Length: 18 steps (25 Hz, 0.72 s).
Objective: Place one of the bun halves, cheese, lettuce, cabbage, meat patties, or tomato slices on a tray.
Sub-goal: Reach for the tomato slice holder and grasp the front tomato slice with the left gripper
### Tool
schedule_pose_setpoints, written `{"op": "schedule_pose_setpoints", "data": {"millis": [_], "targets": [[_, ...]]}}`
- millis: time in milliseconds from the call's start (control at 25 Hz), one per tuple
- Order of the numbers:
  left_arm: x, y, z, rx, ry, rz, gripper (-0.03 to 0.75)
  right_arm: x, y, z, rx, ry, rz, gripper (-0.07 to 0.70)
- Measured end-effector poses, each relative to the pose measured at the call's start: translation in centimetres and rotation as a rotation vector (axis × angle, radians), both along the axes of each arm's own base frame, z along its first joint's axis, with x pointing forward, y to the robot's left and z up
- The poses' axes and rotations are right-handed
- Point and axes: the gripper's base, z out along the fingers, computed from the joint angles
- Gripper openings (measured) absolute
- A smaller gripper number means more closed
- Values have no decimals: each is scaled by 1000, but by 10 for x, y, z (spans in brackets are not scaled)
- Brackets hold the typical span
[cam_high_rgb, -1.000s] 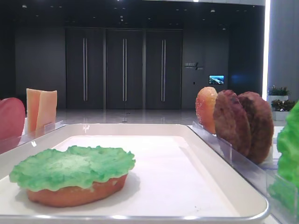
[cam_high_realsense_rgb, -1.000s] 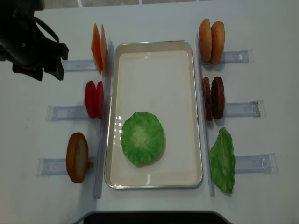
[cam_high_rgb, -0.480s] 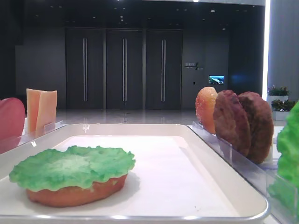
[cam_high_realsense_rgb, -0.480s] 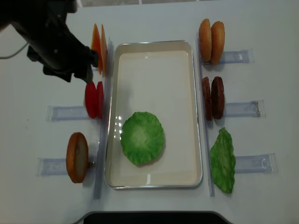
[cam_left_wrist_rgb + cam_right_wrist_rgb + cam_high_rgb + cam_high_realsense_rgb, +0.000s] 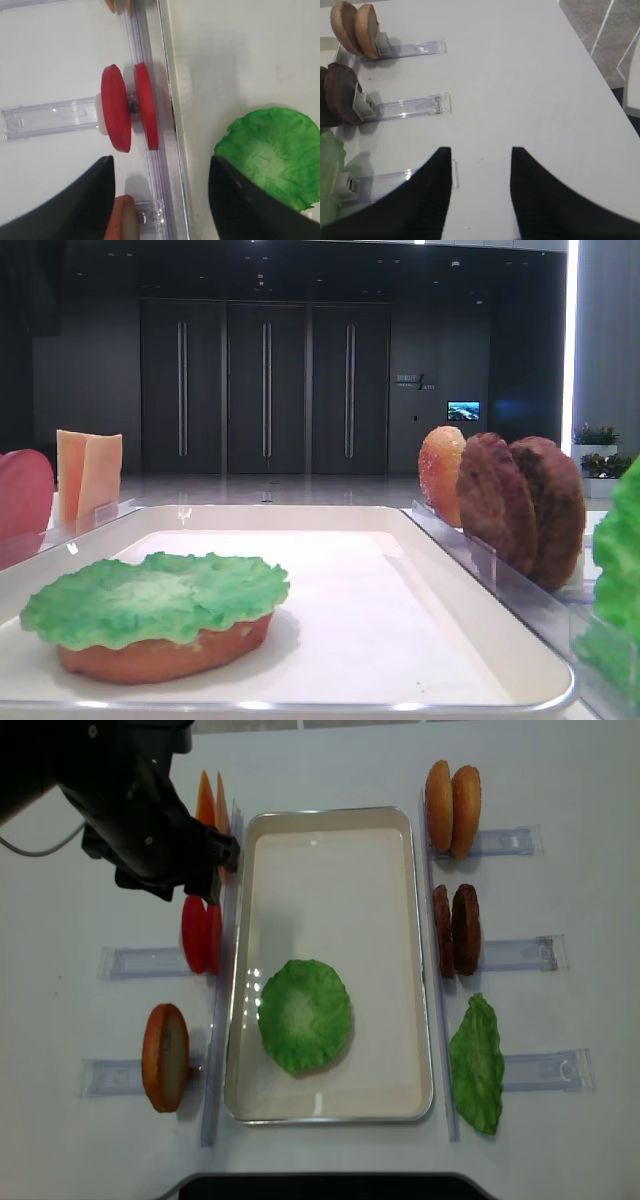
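I will next grab the red tomato slice by its exposed top edge (image 5: pixel 214 936) with my left gripper, because the rack holds it upright with another slice (image 5: pixel 194 934) close beside it.
The white tray (image 5: pixel 330 850) lies mid-table and holds a bun half (image 5: pixel 160 658) capped with lettuce (image 5: pixel 304 1015). Left of it, clear racks hold cheese (image 5: pixel 88 475), two tomato slices (image 5: pixel 201 933) and a bun half (image 5: pixel 165 1057). On the right are bun halves (image 5: pixel 452 795), meat patties (image 5: pixel 455 930) and more lettuce (image 5: pixel 477 1063). My left gripper (image 5: pixel 161 165) is open and empty, high over the tomato slices (image 5: pixel 125 115) and the tray's left rim. Its arm covers part of the cheese. My right gripper (image 5: pixel 481 152) is open over bare table, right of the racks.
Long clear plastic rails (image 5: pixel 215 1050) run along both long sides of the tray, with slotted holders (image 5: pixel 405 107) sticking outward. The table's right edge (image 5: pixel 600 80) drops off to the floor. A dark bar (image 5: pixel 320 1185) lies at the table's near edge.
My left arm has swung from the far left corner rightward and nearer, ending above the cheese and tomato slices. Its jaws stayed open. The food pieces have not moved.
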Motion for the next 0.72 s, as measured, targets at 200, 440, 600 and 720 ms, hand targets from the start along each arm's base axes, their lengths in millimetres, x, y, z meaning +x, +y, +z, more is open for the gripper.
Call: {"op": "schedule_pose_setpoints", "data": {"millis": [200, 440, 600, 720], "targets": [[5, -2, -6, 6, 0, -2, 454, 0, 0, 0, 0, 0, 0, 275], [17, -7, -26, 36, 26, 6, 463, 0, 0, 0, 0, 0, 0, 275], [23, -10, -37, 44, 40, 5, 465, 0, 0, 0, 0, 0, 0, 275], [26, -11, -47, 59, 66, 4, 465, 0, 0, 0, 0, 0, 0, 275]]}}
